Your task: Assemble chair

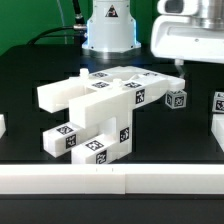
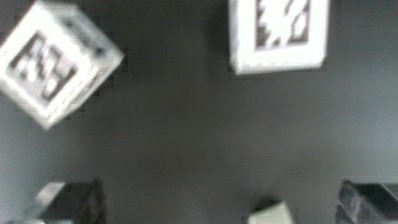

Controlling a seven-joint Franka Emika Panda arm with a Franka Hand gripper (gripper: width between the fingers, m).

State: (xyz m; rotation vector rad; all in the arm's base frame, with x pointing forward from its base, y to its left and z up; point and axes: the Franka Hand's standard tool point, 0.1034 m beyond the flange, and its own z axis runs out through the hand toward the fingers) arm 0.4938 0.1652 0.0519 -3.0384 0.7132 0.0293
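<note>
The small tagged white block should be added to the chair [image 1: 100,105], so next my gripper should grab its sides on either side of the tag.
The chair [image 1: 100,105] is a partly joined cluster of glossy white blocks with black-and-white tags, standing mid-table in the exterior view. My gripper [image 1: 181,70] hangs at the exterior view's upper right, above a small tagged white block [image 1: 176,99] lying just off the chair's right end. In the wrist view my gripper [image 2: 221,205] is open and empty, with dark fingertips [image 2: 71,200] set wide apart over the black table. Two tagged white blocks [image 2: 63,60] [image 2: 279,35] lie well beyond the fingertips. A small white corner [image 2: 270,212] shows between the fingers.
The robot's base [image 1: 108,30] stands behind the chair. Another tagged block [image 1: 219,102] sits at the exterior view's right edge, and a white piece [image 1: 2,125] at the left edge. A long white rail [image 1: 110,180] runs along the table's front.
</note>
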